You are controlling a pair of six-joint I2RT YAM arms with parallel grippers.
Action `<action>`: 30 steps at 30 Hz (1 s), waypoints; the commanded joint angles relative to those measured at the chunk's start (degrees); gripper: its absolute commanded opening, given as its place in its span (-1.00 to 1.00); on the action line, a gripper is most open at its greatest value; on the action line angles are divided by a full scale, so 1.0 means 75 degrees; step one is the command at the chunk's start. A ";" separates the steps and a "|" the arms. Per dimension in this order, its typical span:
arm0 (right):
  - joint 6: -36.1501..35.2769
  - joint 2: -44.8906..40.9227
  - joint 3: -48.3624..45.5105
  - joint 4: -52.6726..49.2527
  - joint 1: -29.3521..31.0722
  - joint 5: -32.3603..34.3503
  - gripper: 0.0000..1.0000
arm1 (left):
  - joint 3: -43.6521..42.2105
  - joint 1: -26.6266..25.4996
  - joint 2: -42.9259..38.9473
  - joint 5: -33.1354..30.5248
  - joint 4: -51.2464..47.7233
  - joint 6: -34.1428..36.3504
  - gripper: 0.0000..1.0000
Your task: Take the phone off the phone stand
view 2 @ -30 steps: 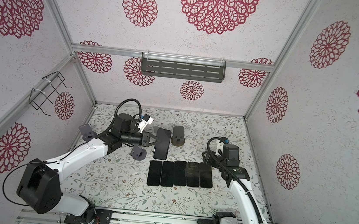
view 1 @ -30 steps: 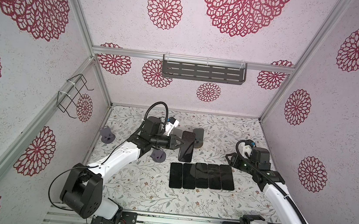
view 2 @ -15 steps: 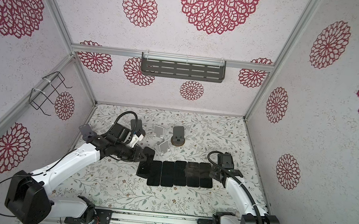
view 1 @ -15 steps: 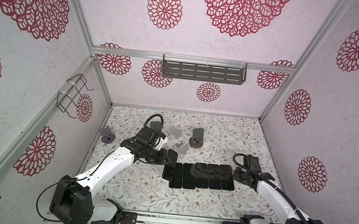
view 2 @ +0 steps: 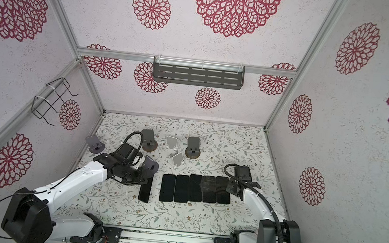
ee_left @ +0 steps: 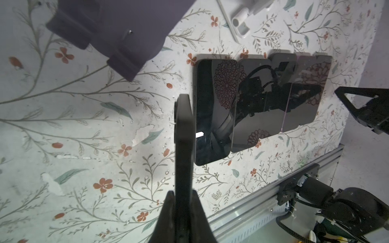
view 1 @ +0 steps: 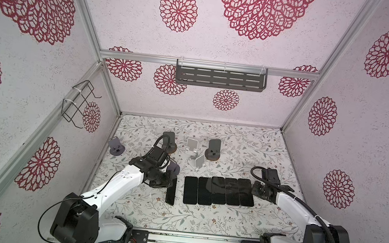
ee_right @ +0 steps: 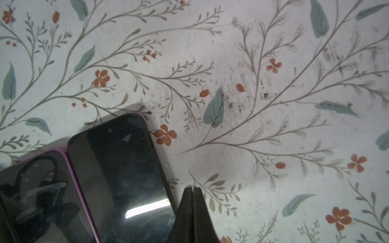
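The phone should go about 5 cm down and about 4 cm outward, toward the row, next, before my left gripper opens. Empty table separates the two, so the phone would end short if I opened now.
A black phone (view 1: 171, 193) (view 2: 145, 192) stands on its long edge, low at the floral table, left of a row of flat phones. My left gripper (view 1: 169, 181) (view 2: 144, 179) is shut on the phone (ee_left: 182, 134), one finger on each face (ee_left: 182, 196). Just behind it the dark purple phone stand (view 1: 175, 168) (view 2: 151, 165) (ee_left: 109, 31) is empty. My right gripper (view 1: 254, 191) (view 2: 230, 188) (ee_right: 192, 189) is shut on nothing, its tip at the table beside the row's rightmost phone (ee_right: 122, 172).
Several phones (view 1: 218, 191) (view 2: 195, 188) lie flat side by side mid-table. Further stands sit behind: a grey one (view 1: 117, 146) by the left wall, one on a brown base (view 1: 168, 140), two white ones (view 1: 192, 145) (view 1: 199, 163) and a dark one (view 1: 214, 148). An aluminium rail (view 1: 201, 238) runs along the front edge.
My left gripper carried the phone from up beside the stands down to the table, left of the row. My right gripper closed and dropped to the row's right end.
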 commanded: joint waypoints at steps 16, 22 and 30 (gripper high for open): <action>-0.0170 -0.0029 0.0220 -0.0314 -0.0108 0.0279 -1.00 | 0.0543 -0.0454 0.1496 -0.0303 0.1331 -0.0328 -1.00; -0.0181 -0.0131 0.0194 -0.0265 -0.0120 0.0215 -1.00 | 0.0572 -0.0525 0.1698 -0.0322 0.1463 -0.0426 -1.00; -0.0244 -0.0190 0.0182 -0.0265 -0.0132 0.0179 -1.00 | 0.0536 -0.0552 0.1839 -0.0373 0.1877 -0.0677 -1.00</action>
